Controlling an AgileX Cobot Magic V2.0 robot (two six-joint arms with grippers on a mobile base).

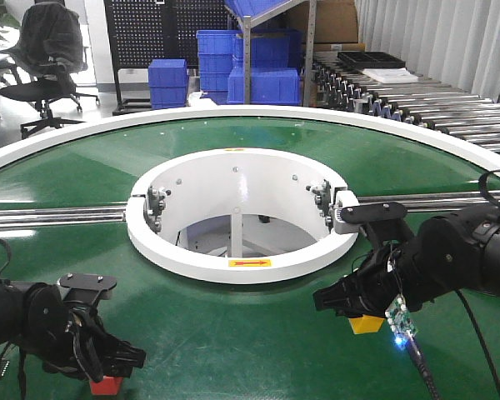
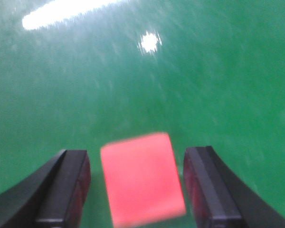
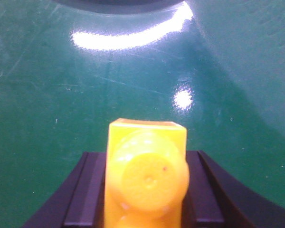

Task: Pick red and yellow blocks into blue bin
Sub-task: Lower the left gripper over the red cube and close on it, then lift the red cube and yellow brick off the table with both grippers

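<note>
The left gripper picks up the red cube by its two opposite sides next, to drop the cube into the blue bin.
The red cube lies on the green table between the fingers of my left gripper, which stands open with a gap on each side of the cube. In the front view that cube shows just under the left gripper at the lower left edge. My right gripper is shut on the yellow brick, a round stud facing the camera. From the front, the yellow brick hangs below the right gripper at the right. Blue bins are in view beyond the table.
A white ring around a round opening sits mid-table, with metal rails running left and right of it. Stacked ribbed blue bins, a shelf, a roller conveyor and an office chair stand beyond the table.
</note>
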